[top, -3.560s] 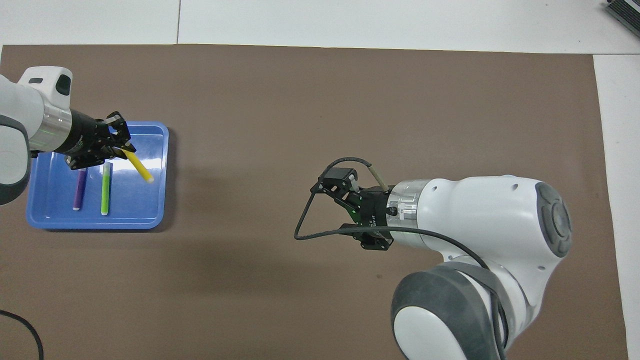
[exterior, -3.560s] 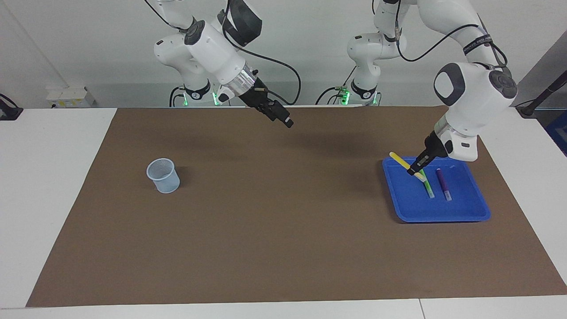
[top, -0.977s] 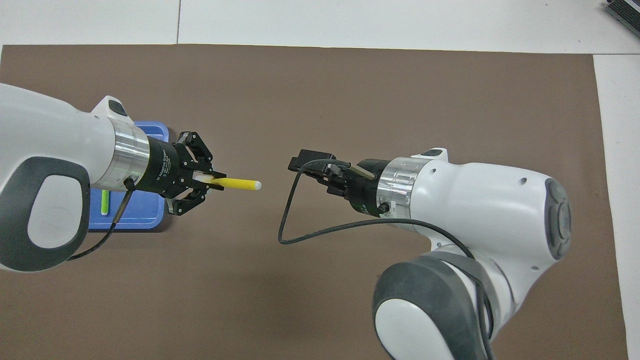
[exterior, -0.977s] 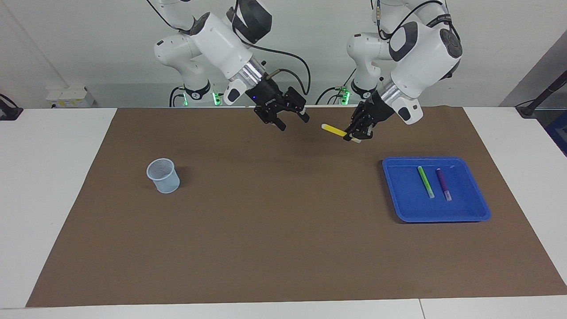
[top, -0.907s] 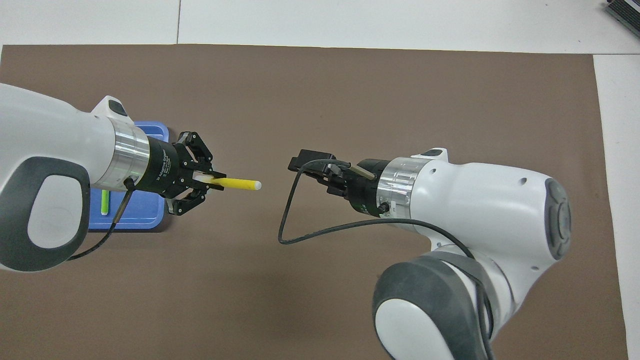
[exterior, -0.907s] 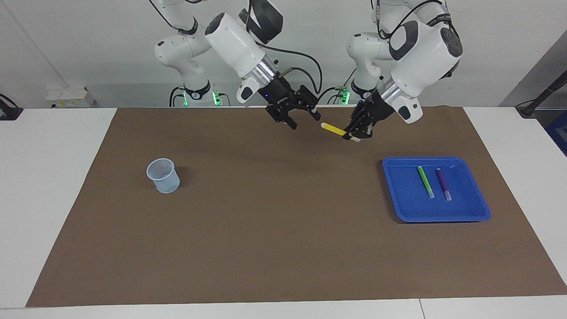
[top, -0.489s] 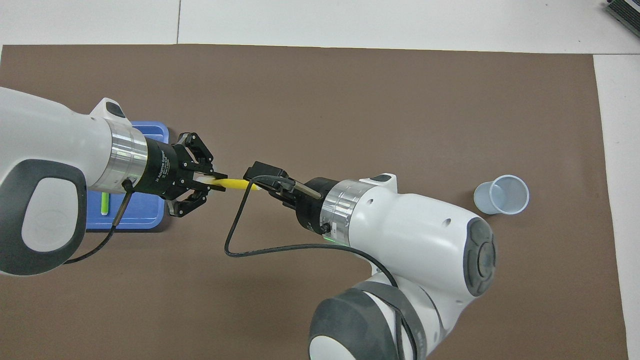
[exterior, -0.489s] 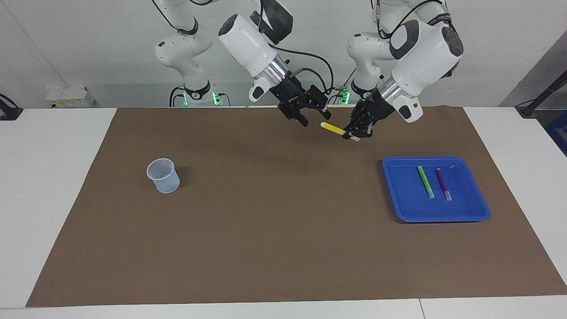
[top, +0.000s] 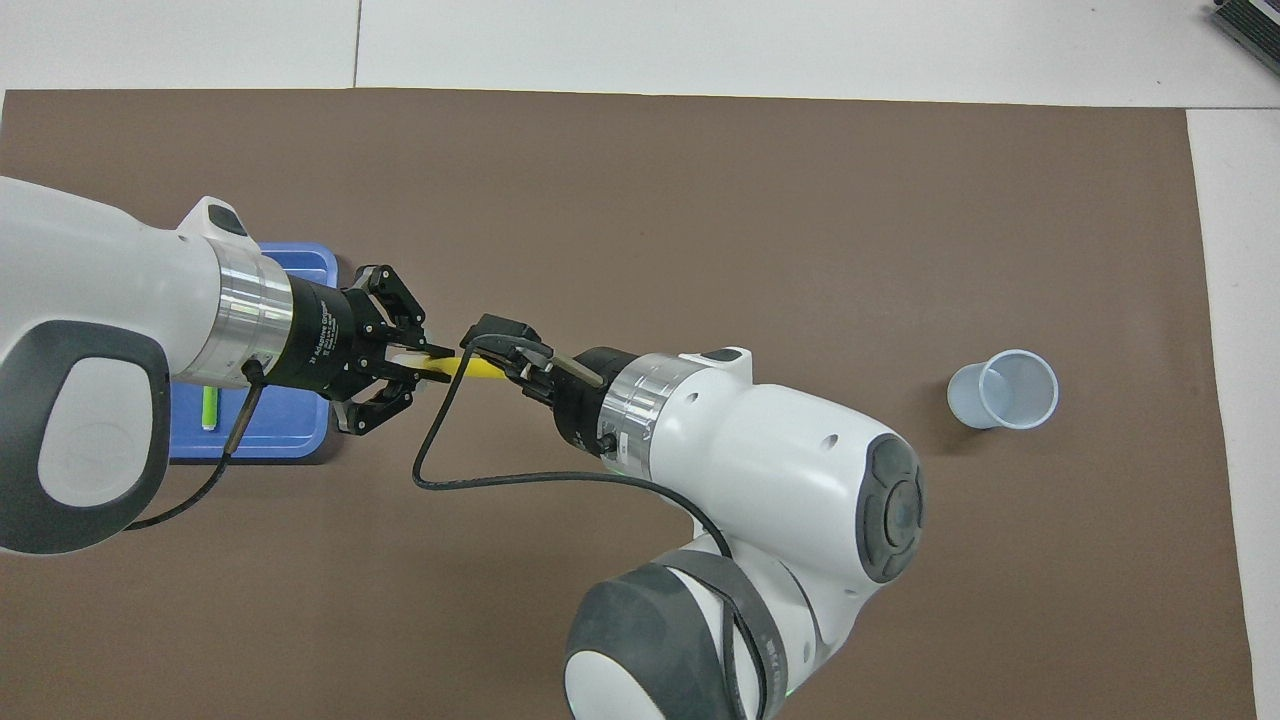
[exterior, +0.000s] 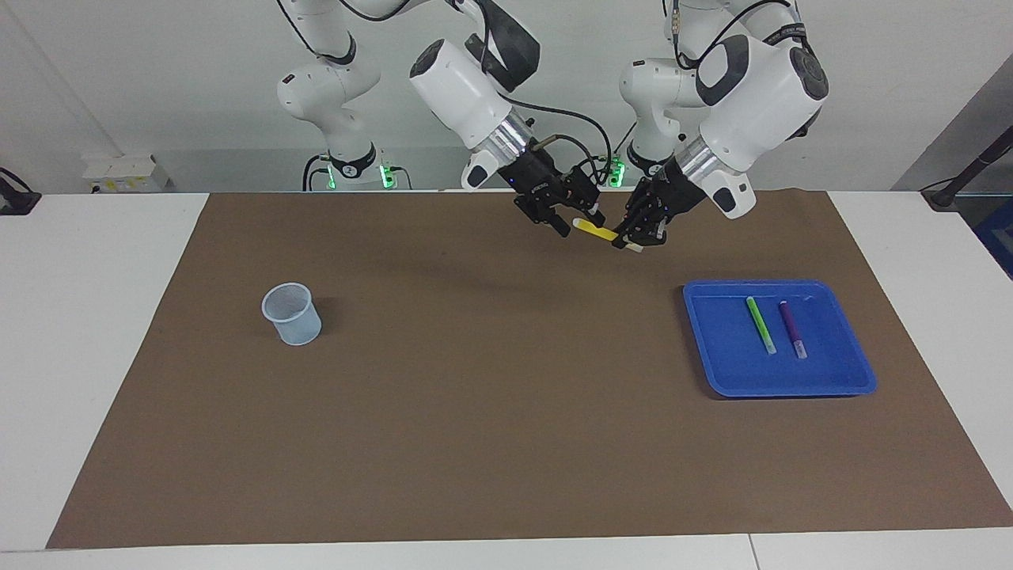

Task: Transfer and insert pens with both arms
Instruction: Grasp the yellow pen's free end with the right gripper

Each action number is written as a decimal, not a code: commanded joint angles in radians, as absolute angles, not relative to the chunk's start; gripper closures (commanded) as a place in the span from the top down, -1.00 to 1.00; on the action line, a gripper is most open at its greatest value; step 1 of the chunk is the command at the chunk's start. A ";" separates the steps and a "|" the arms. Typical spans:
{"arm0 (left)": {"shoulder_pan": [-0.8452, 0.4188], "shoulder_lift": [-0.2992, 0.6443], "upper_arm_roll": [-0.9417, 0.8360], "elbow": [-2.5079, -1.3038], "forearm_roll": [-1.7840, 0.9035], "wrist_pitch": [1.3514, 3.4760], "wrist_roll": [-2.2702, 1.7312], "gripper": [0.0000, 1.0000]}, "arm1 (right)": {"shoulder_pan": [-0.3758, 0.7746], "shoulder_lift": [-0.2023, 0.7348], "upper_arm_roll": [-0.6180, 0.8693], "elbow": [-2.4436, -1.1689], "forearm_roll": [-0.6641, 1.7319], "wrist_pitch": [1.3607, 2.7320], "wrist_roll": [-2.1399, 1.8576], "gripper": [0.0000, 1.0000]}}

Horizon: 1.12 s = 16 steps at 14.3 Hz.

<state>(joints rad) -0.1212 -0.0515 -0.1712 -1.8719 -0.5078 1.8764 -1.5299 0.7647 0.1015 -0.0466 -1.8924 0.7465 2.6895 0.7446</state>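
Observation:
My right gripper will next take hold of the yellow pen by its clear loose end [top: 489,368], because the fingers of my left gripper take up the pen's whitish end with the cap.
The yellow pen [exterior: 597,232] [top: 475,368] hangs level in the air over the brown mat, toward the robots' edge. My left gripper [exterior: 631,239] [top: 430,362] is shut on its whitish capped end. My right gripper [exterior: 579,222] [top: 510,362] is open at the pen's free end, which lies between its fingers. The light green pen [exterior: 760,324] [top: 210,405] and the purple pen [exterior: 792,328] lie side by side in the blue tray [exterior: 728,360] [top: 285,425]. In the overhead view the left arm hides the purple pen.
A pale translucent cup [exterior: 292,314] [top: 1002,389] stands upright on the brown mat [exterior: 506,412] toward the right arm's end. The blue tray sits toward the left arm's end. The white bases of my two arms [exterior: 340,103], with green lights, stand at the robots' edge.
The left gripper has carried the yellow pen up and away from over the tray, toward the right gripper. The right gripper swept in toward it, and its fingers now straddle the pen's free end and have narrowed slightly.

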 commanded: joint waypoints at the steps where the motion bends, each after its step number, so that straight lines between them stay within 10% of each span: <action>1: -0.129 -0.086 -0.161 -1.905 -0.528 1.871 -1.540 -1.00 | 0.759 0.110 -0.037 -1.876 0.776 2.697 0.752 0.39; 16: -0.126 -0.092 -0.160 -1.905 -0.531 1.862 -1.546 -1.00 | 0.755 0.112 -0.018 -1.879 0.776 2.698 0.730 -0.37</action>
